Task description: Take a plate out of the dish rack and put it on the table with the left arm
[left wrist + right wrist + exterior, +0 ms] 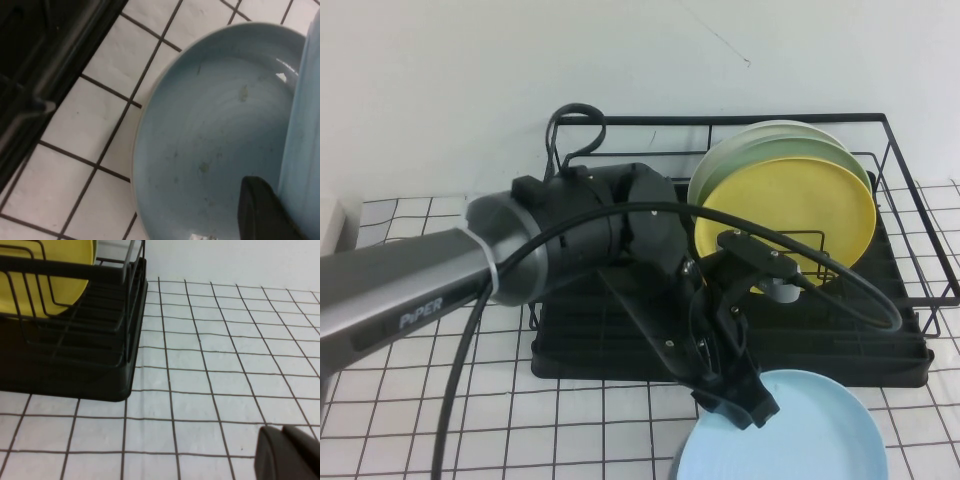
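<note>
The robot's left gripper can let go of the plate now, as the light blue plate is low over the table in the high view.
The light blue plate [800, 432] is in front of the dish rack [910, 210], low and nearly flat over the table [420, 400]; I cannot tell if it touches the cloth. My left gripper [735, 398] reaches down from the rack's front edge and is shut on the plate's far rim. In the left wrist view the plate [215, 130] fills the right part of the frame, with one black finger [262, 212] against its inner side. My right gripper [289, 452] is out of the high view; it hovers over bare cloth beside the rack's corner, fingers together and empty.
A yellow plate [800, 215] stands upright in the rack with pale green plates [760, 150] behind it. The rack's black drip tray [620, 355] lies just behind the blue plate. The left arm's cable loops over the rack. Gridded cloth [225, 340] extends beside the rack.
</note>
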You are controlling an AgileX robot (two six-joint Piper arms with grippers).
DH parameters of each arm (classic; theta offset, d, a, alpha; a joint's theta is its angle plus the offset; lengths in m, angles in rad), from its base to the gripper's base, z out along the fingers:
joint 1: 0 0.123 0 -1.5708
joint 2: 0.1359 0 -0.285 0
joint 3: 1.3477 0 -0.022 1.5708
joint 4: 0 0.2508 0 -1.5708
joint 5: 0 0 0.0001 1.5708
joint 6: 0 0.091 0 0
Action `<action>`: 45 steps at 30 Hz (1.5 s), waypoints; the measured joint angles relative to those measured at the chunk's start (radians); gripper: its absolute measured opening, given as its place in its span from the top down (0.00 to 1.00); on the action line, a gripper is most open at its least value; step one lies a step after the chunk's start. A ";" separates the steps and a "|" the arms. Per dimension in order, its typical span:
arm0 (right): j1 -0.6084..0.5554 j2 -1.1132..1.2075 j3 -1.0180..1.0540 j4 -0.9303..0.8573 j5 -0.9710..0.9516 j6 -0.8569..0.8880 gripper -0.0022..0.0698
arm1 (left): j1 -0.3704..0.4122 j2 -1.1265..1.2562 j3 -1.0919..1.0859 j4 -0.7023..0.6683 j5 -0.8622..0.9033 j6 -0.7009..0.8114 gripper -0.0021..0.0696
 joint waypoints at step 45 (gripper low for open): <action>0.000 0.000 0.000 0.000 0.000 0.000 0.97 | 0.000 -0.464 0.112 0.168 -0.198 0.006 0.97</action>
